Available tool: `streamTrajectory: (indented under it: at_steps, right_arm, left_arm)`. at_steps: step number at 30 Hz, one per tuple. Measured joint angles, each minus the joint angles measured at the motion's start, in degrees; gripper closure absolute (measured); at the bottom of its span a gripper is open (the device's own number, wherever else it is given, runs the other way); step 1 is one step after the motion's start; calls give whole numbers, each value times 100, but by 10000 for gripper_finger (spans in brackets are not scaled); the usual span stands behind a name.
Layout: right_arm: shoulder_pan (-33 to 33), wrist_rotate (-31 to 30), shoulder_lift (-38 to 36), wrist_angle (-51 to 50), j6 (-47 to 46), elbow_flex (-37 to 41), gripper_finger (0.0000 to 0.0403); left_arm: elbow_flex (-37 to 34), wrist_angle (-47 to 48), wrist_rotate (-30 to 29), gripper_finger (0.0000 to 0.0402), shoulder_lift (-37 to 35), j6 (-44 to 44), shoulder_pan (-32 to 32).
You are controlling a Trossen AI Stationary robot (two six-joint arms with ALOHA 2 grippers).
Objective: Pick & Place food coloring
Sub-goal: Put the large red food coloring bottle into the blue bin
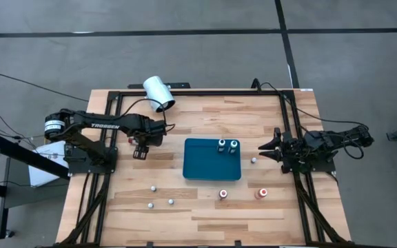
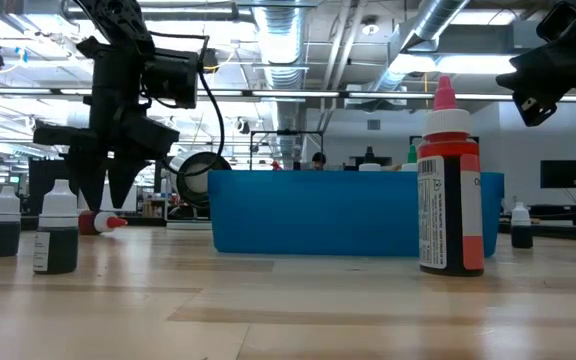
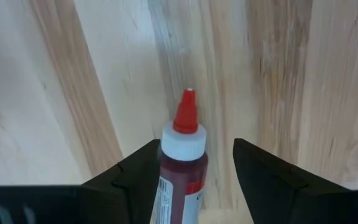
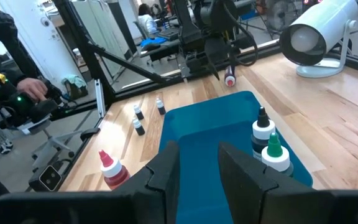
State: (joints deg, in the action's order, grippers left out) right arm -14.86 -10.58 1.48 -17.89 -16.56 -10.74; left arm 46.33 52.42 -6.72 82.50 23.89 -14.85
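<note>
I shouldn't close my left gripper yet, because its fingers are above the white collar (image 3: pixel 184 142) and would miss. I need to move it down first, then close it on the collar.
A red food coloring bottle (image 3: pixel 182 174) with a white collar and red tip lies on its side on the wooden table (image 1: pixel 205 117), left of the blue tray (image 1: pixel 202 169); it also shows in the low view (image 2: pixel 103 222). My left gripper (image 1: pixel 140 150) points down over it, open, one finger on each side of the bottle's neck (image 3: pixel 194 149). Whether a finger touches it, I cannot tell. My right gripper (image 1: pixel 264 147) is open and empty, raised off the table right of the tray. Two bottles (image 1: pixel 227 145) stand in the tray's far right corner.
Two red bottles (image 1: pixel 222 194) (image 1: pixel 261 193) stand near the tray's near side. Small bottles stand at the near left (image 1: pixel 153 187) (image 1: pixel 149 204) (image 1: pixel 171 202) and right of the tray (image 1: pixel 253 160). A large white cylinder (image 1: pixel 158 93) sits at the far edge. A person (image 4: pixel 17 93) is beyond the table.
</note>
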Motion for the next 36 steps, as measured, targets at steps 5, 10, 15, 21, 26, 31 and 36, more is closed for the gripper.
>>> streamTrajectory:
  at_steps: [5, 10, 15, 21, 26, 31, 36]
  right_arm:
    - [1, -1, 0, 0, -2, 0, 305]
    - [-1, -1, 2, 11, 0, 1, 305]
    - [0, -1, 1, 26, -2, 0, 305]
    - [-1, -3, 2, 41, -2, 0, 305]
    - [-1, -1, 1, 40, -52, 0, 305]
    - [-1, -3, 0, 39, -52, 1, 305]
    - [-1, -10, 1, 39, -51, 0, 305]
  left_arm:
    - [0, -144, 7, 207, 0, 96, 0]
    - [0, -243, 45, 207, 4, 139, 0]
    - [-2, -236, 44, 207, 248, 268, 0]
    - [-4, -244, -1, 207, 743, 185, 1]
    - [1, -247, -22, 207, 980, 151, 2]
    - [9, -291, -84, 222, 1008, 159, 7]
    - [7, -292, -61, 267, 1008, 180, 7]
